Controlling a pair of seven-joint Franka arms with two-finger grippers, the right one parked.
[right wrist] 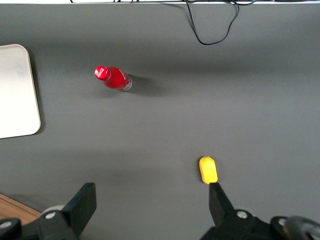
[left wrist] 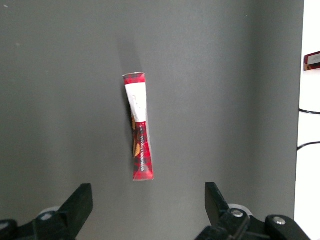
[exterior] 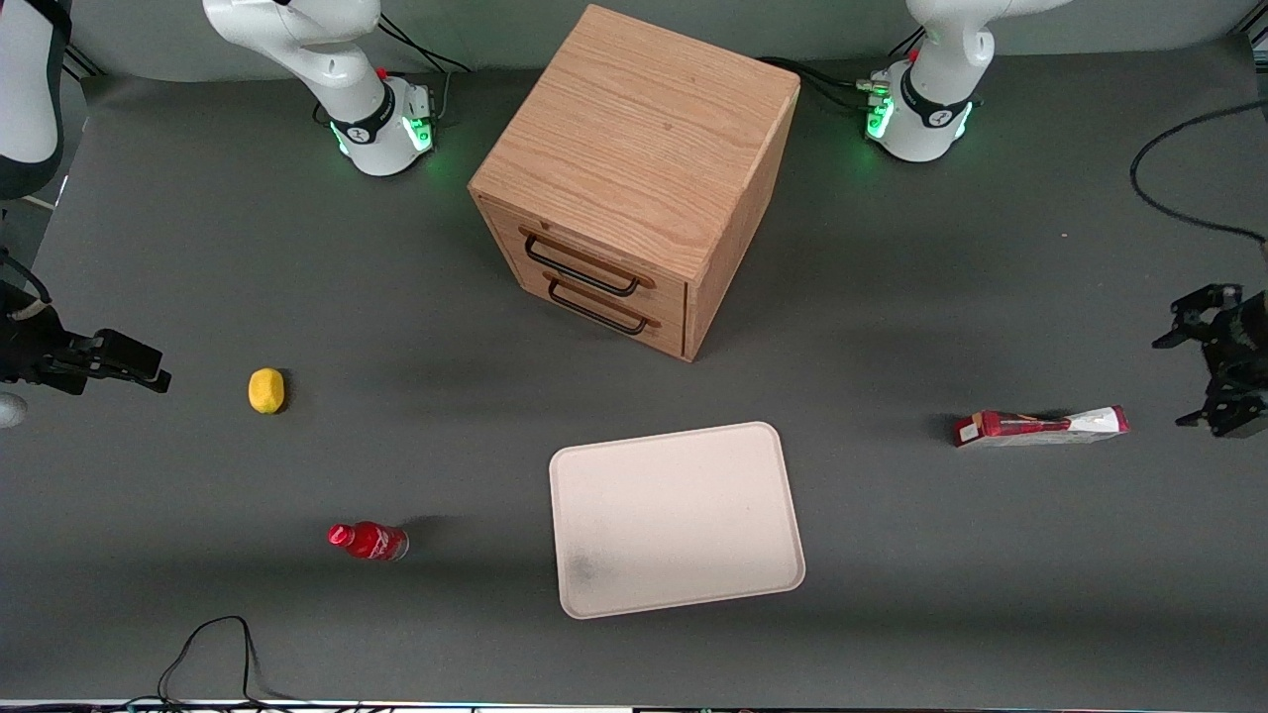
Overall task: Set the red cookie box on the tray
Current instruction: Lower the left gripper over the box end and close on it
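Observation:
My gripper should next take the red cookie box around its middle (exterior: 1043, 428), so both ends stay balanced. The box is a long, thin carton (exterior: 1088, 426) that lies flat.
The red cookie box (exterior: 1040, 427) lies flat on the dark table toward the working arm's end, a long thin carton with a white panel. The left wrist view looks down on the red cookie box (left wrist: 140, 127), which lies lengthwise a short way ahead of the fingertips. My gripper (exterior: 1191, 368) hovers above the table just past the box's end, open, with nothing between its fingers (left wrist: 80, 200). Apart from the box, the cream tray (exterior: 677, 520) rests near the table's middle, nearer the front camera, with nothing on it.
A wooden drawer cabinet (exterior: 634, 178) stands farther from the camera than the tray. A yellow fruit (exterior: 265, 390) and a small red bottle (exterior: 369, 541) lie toward the parked arm's end. A black cable (exterior: 1179, 168) loops near the working arm's base.

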